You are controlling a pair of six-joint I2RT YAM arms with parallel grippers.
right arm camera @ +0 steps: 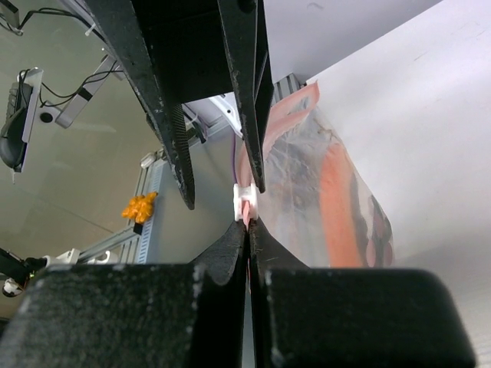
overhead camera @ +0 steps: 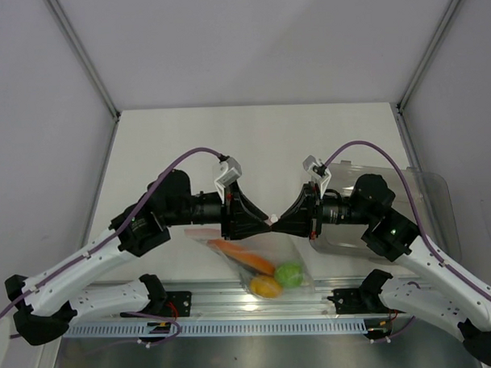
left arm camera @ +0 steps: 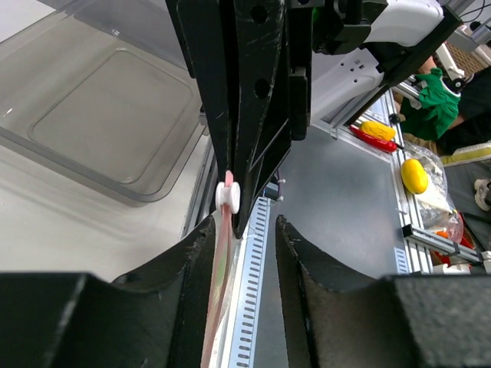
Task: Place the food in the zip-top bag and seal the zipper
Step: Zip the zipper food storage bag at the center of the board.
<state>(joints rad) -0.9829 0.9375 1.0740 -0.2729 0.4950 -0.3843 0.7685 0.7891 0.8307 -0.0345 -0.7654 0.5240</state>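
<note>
My left gripper will grab the white slider (right arm camera: 245, 202) next, with its fingers straddling the pink zipper strip (right arm camera: 285, 106). Then it will run the slider along to seal the zipper.
The clear zip-top bag (overhead camera: 295, 252) hangs between my two grippers, which meet tip to tip. Inside it lie the reddish-brown and orange slice (overhead camera: 245, 256), the yellow-orange fruit (overhead camera: 267, 287) and the green fruit (overhead camera: 289, 274). I cannot make out the dark-green bit. My right gripper (overhead camera: 281, 221) (right arm camera: 248, 226) is shut on the pink zipper strip (right arm camera: 285, 106), just behind the white slider (right arm camera: 244, 201). My left gripper (overhead camera: 264, 221) (left arm camera: 244, 226) is open. Its fingers straddle the zipper (left arm camera: 220, 264), which runs along the left finger, with the slider (left arm camera: 228, 196) just beyond.
A rigid clear tray (overhead camera: 430, 200) (left arm camera: 107, 115) sits at the right, behind the right arm. A slotted metal rail (overhead camera: 233, 302) runs along the near table edge under the bag. The enclosure walls stand at both sides and the back.
</note>
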